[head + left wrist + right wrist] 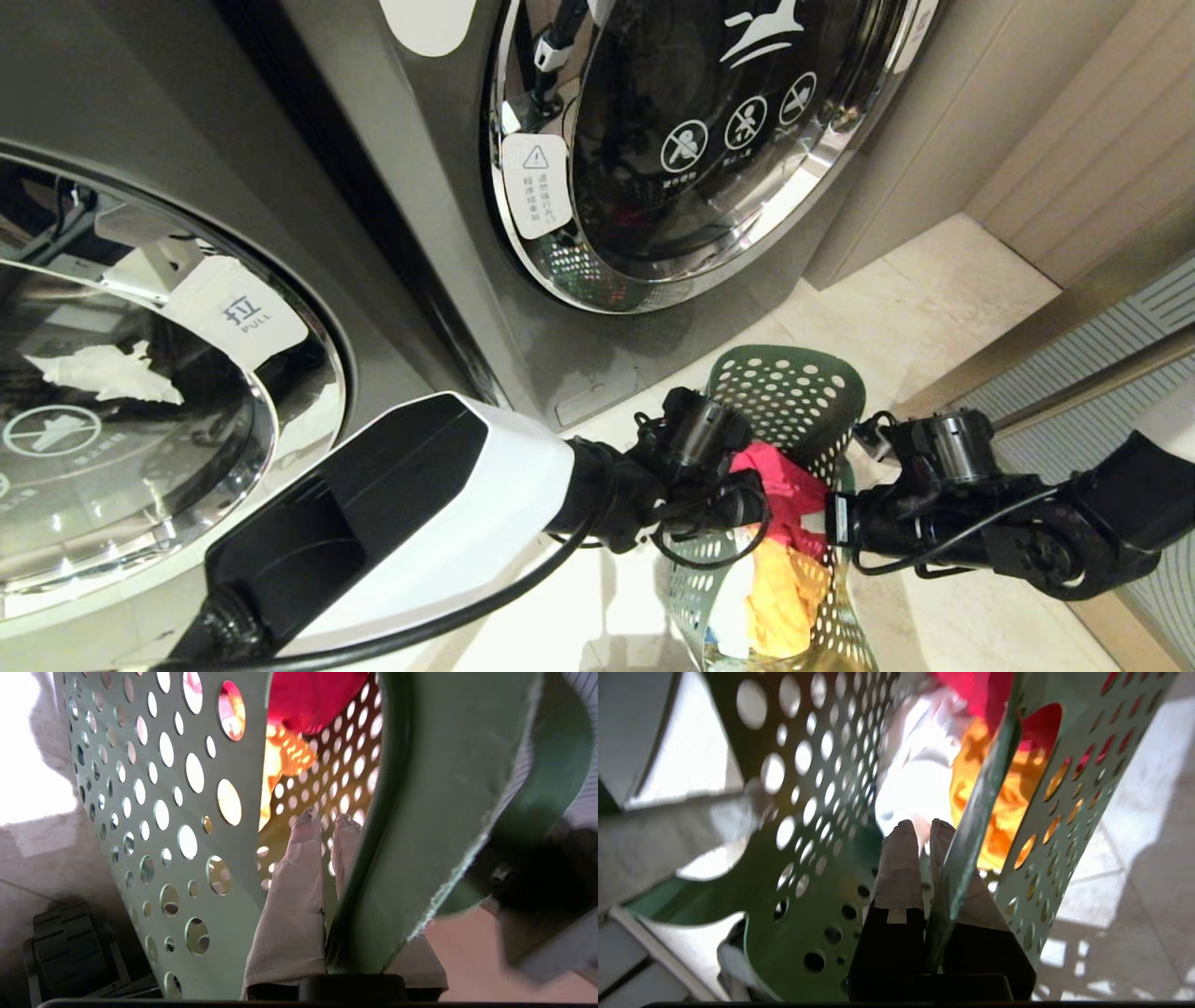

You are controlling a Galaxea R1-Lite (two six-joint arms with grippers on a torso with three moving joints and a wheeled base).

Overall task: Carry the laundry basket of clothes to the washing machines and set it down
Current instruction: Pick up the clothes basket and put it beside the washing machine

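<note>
My left gripper should open now, because the green basket point(794, 392) point(140, 795) is low on the floor tiles and would stay standing.
The green laundry basket point(794, 392) with round holes sits low in front of the washing machines, between my two arms. The clothes lie inside: a pink-red piece point(794, 490) over a yellow-orange one point(784, 597). My left gripper point(738, 509) is shut on the basket's left rim; its taped fingers point(299, 868) pinch the wall point(163, 788). My right gripper point(840, 518) is shut on the right rim, its fingers point(901, 868) on either side of the wall edge point(971, 826). Yellow-orange cloth point(1008, 798) and white cloth point(915, 779) show inside. Two dark grey washing machines point(691, 140) point(140, 401) stand just behind.
A beige cabinet wall point(1074, 121) closes the right side, with a striped panel point(1102, 373) below it. Pale floor tiles point(934, 289) lie around the basket. Part of my dark base point(70, 947) shows beneath the basket in the left wrist view.
</note>
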